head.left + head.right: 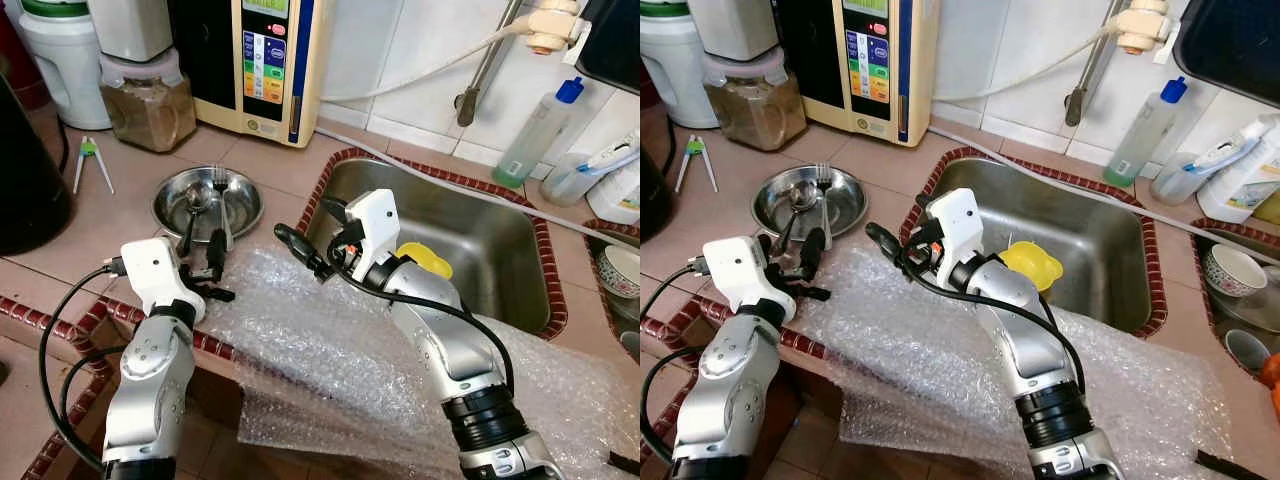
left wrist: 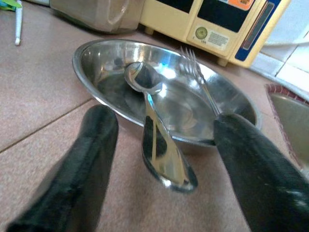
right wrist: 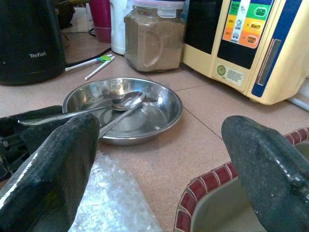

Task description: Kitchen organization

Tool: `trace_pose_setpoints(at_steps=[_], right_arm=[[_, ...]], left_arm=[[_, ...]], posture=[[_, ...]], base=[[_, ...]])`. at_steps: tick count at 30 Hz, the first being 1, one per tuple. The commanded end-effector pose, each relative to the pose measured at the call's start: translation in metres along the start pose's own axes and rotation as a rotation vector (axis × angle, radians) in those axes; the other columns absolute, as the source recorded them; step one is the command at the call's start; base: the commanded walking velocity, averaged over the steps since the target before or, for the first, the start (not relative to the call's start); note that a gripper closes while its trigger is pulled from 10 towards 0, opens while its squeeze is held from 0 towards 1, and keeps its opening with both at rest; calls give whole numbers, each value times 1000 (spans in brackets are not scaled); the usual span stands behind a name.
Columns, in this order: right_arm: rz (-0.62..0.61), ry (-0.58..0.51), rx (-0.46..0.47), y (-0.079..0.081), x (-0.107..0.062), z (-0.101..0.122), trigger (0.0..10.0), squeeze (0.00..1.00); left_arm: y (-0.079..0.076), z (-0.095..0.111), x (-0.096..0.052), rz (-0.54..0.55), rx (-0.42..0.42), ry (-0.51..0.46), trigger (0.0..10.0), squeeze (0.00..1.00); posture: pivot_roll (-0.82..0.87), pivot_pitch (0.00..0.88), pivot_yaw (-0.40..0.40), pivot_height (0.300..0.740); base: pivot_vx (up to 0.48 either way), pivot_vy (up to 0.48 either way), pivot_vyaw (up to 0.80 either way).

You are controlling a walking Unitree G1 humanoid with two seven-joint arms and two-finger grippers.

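Note:
The left gripper grabs the metal spoon by its handle end next, which sticks out past the dish's rim. The spoon's head lies down inside the dish.
A shallow steel dish sits on the tiled counter left of the sink. In it lie a spoon and a fork; the spoon's handle sticks out over the near rim. My left gripper is at the dish's near edge, open, with one finger on each side of the spoon handle and not touching it. My right gripper hovers open over the counter between the dish and the sink, pointing at the dish, with nothing between its fingers.
Bubble wrap drapes over the counter's front edge under both arms. The steel sink holds a yellow cup. Behind the dish stand a jar of brown powder and a cream appliance. A black kettle stands far left.

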State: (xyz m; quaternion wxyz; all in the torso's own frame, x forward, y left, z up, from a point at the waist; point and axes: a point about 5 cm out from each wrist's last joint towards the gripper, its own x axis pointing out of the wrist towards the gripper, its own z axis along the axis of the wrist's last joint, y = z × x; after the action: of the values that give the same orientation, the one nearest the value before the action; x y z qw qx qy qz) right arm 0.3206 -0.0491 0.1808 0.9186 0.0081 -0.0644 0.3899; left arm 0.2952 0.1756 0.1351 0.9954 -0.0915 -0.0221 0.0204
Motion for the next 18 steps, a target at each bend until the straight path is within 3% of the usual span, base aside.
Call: trace_pose_setpoints(at_steps=[1,18], right_arm=[[-5,-5,-18,-2,-3,2,10000,0],[-8,-4,-20,-2,-2,2,10000,0]], left_arm=[[-2,-4,1,-10,-7,20,0,0],[1,-3,3,10,-7,18,0,0]], posture=[[113,86,-122,740],[117,85,-122,740]], base=[[0,0,0],[0,0,0]])
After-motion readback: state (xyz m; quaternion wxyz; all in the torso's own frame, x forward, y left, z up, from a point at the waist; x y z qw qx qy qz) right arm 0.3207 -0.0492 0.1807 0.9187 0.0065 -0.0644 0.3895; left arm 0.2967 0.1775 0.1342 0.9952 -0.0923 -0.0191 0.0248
